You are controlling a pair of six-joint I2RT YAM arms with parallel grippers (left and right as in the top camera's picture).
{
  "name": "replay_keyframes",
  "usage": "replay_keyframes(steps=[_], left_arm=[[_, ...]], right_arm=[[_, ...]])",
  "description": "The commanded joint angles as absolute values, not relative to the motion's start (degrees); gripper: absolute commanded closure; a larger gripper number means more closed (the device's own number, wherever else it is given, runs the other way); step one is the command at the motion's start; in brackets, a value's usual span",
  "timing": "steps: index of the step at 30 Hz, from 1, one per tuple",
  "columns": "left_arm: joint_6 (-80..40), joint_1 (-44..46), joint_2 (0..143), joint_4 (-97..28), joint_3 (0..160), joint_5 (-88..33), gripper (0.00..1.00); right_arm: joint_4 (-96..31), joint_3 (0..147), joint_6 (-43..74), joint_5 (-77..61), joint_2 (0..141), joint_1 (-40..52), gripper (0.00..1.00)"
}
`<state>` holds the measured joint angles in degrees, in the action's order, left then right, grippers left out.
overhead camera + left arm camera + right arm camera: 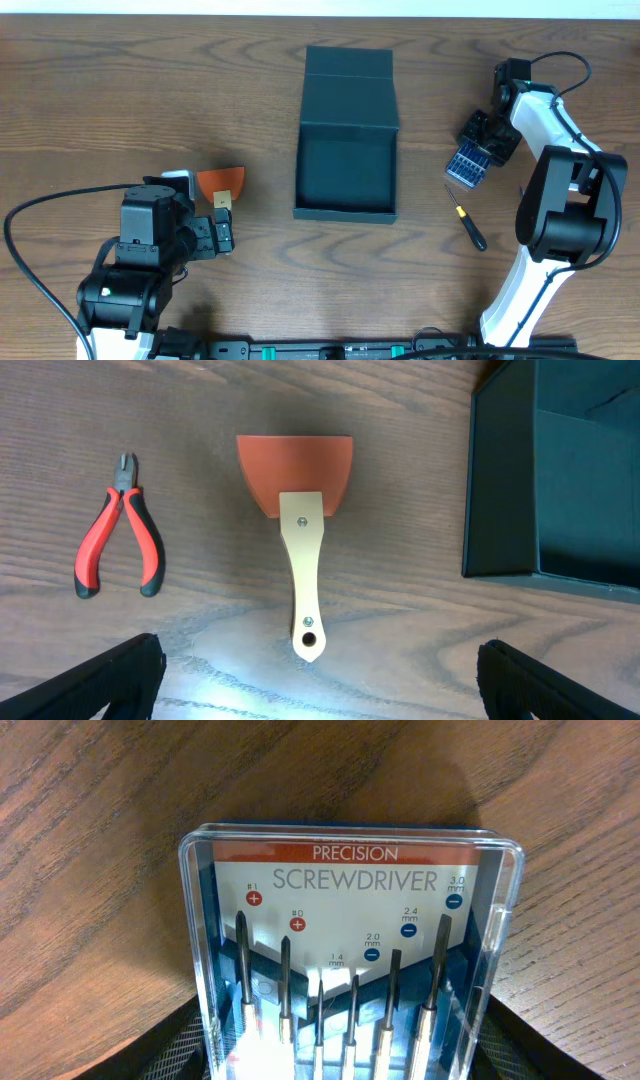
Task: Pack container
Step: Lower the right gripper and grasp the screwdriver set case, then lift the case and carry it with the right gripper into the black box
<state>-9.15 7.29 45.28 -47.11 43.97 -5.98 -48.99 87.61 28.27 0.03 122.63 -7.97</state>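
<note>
I would raise the clear precision screwdriver case (467, 167) (350, 920) off the wood if I lifted my right gripper now, because both fingers are pressed shut on its long sides.
The dark teal container (347, 150) lies open mid-table, its flap lid folded back at the far end; its corner (560, 470) also shows in the left wrist view. My right gripper (482, 143) is shut on a clear precision screwdriver case (350, 920), and both fingers (170, 1045) press its long sides. That case (467, 167) is right of the container. My left gripper (322, 678) stands wide open just behind the cream handle of an orange-bladed scraper (300, 540), with nothing between its fingers.
Red-handled pliers (120, 530) lie left of the scraper. A loose black-handled screwdriver (467, 222) rests on the wood below the case. The scraper (222, 183) sits left of the container, near my left arm.
</note>
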Motion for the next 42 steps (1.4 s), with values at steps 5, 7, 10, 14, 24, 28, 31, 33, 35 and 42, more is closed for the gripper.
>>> replay_keyframes(steps=[5,7,10,14,24,28,31,33,35,42], left_arm=[[-8.60,7.42,45.34,-47.07,45.10,-5.34,0.02],[-8.60,7.42,45.34,-47.07,45.10,-5.34,0.02],[-8.60,7.42,45.34,-47.07,45.10,-5.34,0.01],[-8.60,7.42,45.34,-47.07,45.10,-5.34,0.01],[-8.60,7.42,45.34,-47.07,45.10,-5.34,0.01],[-8.58,7.42,45.34,-47.07,45.10,-5.34,0.01],[-8.58,7.42,45.34,-47.07,45.10,-5.34,0.01],[-8.58,7.42,45.34,-47.07,45.10,-5.34,0.01],[-8.45,7.42,45.34,-47.07,45.10,-5.34,0.02],[-7.31,7.42,45.34,-47.07,45.10,-5.34,0.01]], right_arm=[[-49.71,86.41,28.42,-1.15,123.04,-7.42,0.45],[-50.13,86.46,28.42,-1.15,123.02,-7.40,0.45],[-51.05,86.78,28.42,-1.15,123.00,-7.40,0.45],[-52.18,87.44,27.92,-1.39,122.39,-7.40,0.52],[-52.36,87.77,26.00,-1.52,115.02,-7.35,0.66],[-53.21,87.77,25.15,-1.54,110.59,-7.03,0.66],[-53.87,87.77,22.52,-1.56,106.96,-6.07,0.66],[-54.22,87.77,19.68,-1.56,104.01,-4.67,0.66],[-54.15,87.79,15.86,-1.56,100.92,-2.61,0.65],[-54.24,88.07,2.79,-1.52,92.23,8.34,0.65]])
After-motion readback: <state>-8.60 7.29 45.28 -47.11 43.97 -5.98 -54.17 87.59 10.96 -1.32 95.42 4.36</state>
